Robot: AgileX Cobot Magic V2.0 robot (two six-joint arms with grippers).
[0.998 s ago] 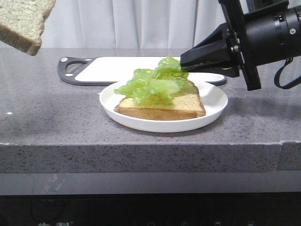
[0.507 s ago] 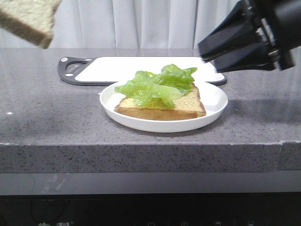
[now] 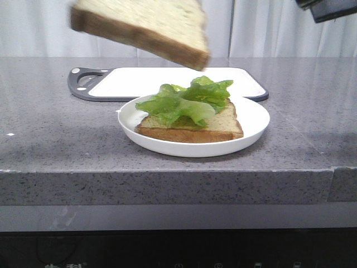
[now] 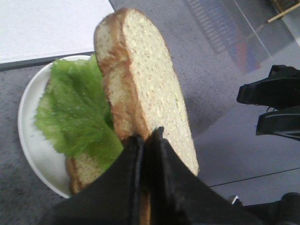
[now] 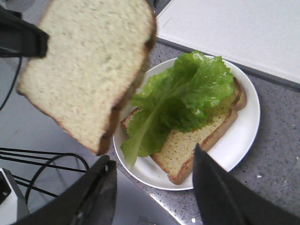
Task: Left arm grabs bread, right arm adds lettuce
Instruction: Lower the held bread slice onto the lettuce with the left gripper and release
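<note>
My left gripper needs to bring the bread down before releasing it, since the bread hangs tilted high above the lettuce and would drop crooked if I opened now.
The bread (image 3: 139, 28), a thick tan slice with brown crust, hangs tilted in the air above and left of the white plate (image 3: 251, 120). My left gripper (image 4: 147, 135) is shut on the bread's (image 4: 150, 84) edge. The lettuce (image 3: 184, 103) lies on a thinner slice (image 3: 189, 129) on the plate. My right gripper (image 5: 153, 157) is open and empty, up and to the right of the plate, apart from the lettuce (image 5: 183, 98). In the front view only a bit of the right arm (image 3: 329, 8) shows at the top right. The left gripper itself is outside the front view.
A white cutting board with a dark rim (image 3: 167, 81) lies behind the plate. The grey stone counter (image 3: 56, 139) ends in a front edge just ahead of the plate. Black cables (image 5: 42, 159) run beside the counter.
The bread has moved from the top left to over the plate. My right gripper has let go of the lettuce and drawn up and away to the right.
</note>
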